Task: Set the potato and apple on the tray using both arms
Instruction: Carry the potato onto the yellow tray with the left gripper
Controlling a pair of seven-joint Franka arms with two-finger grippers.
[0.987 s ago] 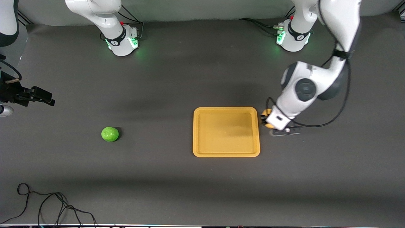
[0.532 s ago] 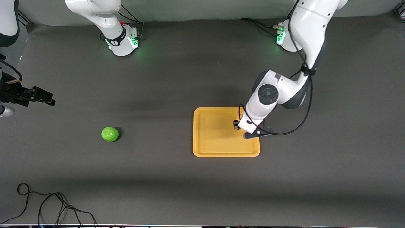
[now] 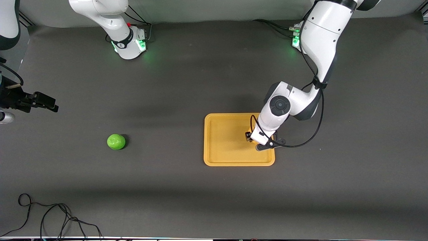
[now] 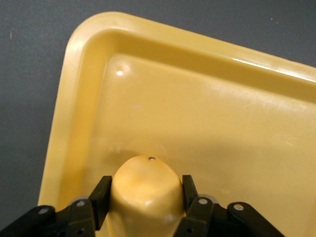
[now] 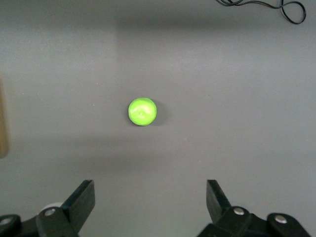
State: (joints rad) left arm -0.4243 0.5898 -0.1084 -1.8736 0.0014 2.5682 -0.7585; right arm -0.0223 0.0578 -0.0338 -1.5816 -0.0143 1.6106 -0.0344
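Observation:
The potato (image 4: 145, 195) sits low inside the rim of the yellow-orange tray, so it is time for my left gripper to open.
My left gripper (image 4: 145, 185) is shut on the yellow-tan potato (image 4: 145, 195) and holds it low over the yellow-orange tray (image 3: 227, 157), near the tray's edge toward the left arm's end. In the front view the left gripper (image 3: 255, 140) sits under its wrist and the potato is hidden. The green apple (image 3: 116, 141) lies on the table toward the right arm's end, well apart from the tray. It shows in the right wrist view (image 5: 142, 111). My right gripper (image 5: 149, 190) is open and empty, high above the table and apart from the apple. In the front view the right gripper (image 3: 46, 103) waits at that end's edge.
The table is a dark grey mat (image 3: 187, 201). A black cable (image 3: 50, 217) lies looped at the corner nearest the front camera at the right arm's end. The two bases (image 3: 128, 43) glow green along the edge farthest from the front camera.
My left gripper has carried the potato from beside the tray's edge to over the tray, then lowered slightly. The right arm and the apple have not moved.

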